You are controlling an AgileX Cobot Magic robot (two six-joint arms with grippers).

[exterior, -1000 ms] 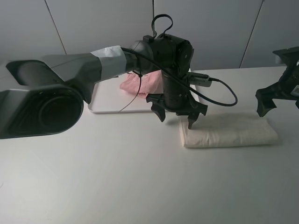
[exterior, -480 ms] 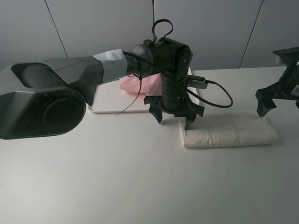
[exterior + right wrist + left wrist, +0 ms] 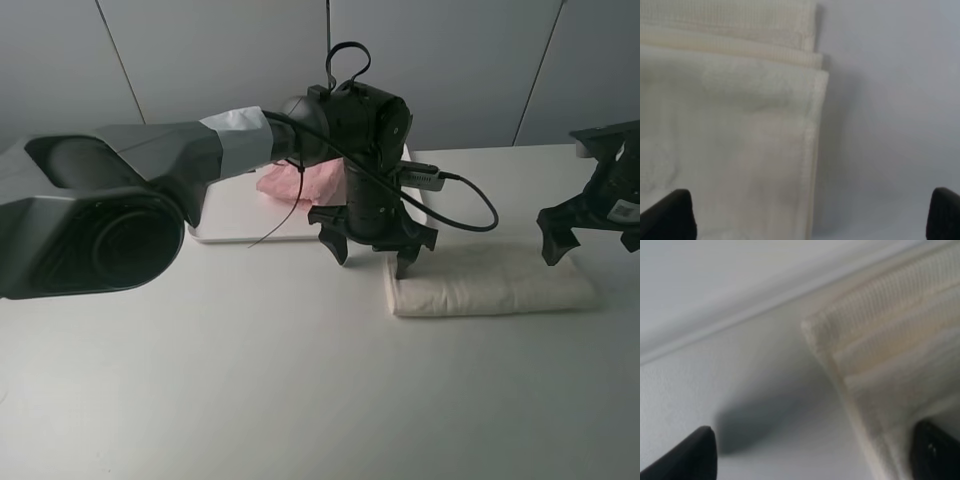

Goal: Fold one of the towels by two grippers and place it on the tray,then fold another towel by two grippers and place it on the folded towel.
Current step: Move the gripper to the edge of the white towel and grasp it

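Note:
The cream towel lies flat in a long strip [image 3: 485,282], and I need to pick it up next with my right gripper by its short end edge [image 3: 588,284].
A cream towel [image 3: 490,281] lies folded into a long strip on the table at the right. A pink towel [image 3: 300,181] lies crumpled on the white tray [image 3: 226,216] at the back. My left gripper [image 3: 370,256] is open and empty, hovering over the cream towel's left end. In the left wrist view [image 3: 810,455] the towel's corner [image 3: 890,360] lies between its fingertips. My right gripper [image 3: 590,240] is open and empty above the towel's right end. In the right wrist view [image 3: 807,215] the towel's edge [image 3: 730,125] lies below it.
The left arm [image 3: 150,160] reaches across the tray from the left, with a black cable [image 3: 470,205] looping beside the gripper. Bare white table [image 3: 300,380] lies in front of the towel. A grey panelled wall stands behind the table.
My right gripper has come down a little over the cream towel's right end. My left gripper has shifted slightly left and then held still. Both towels lie as before.

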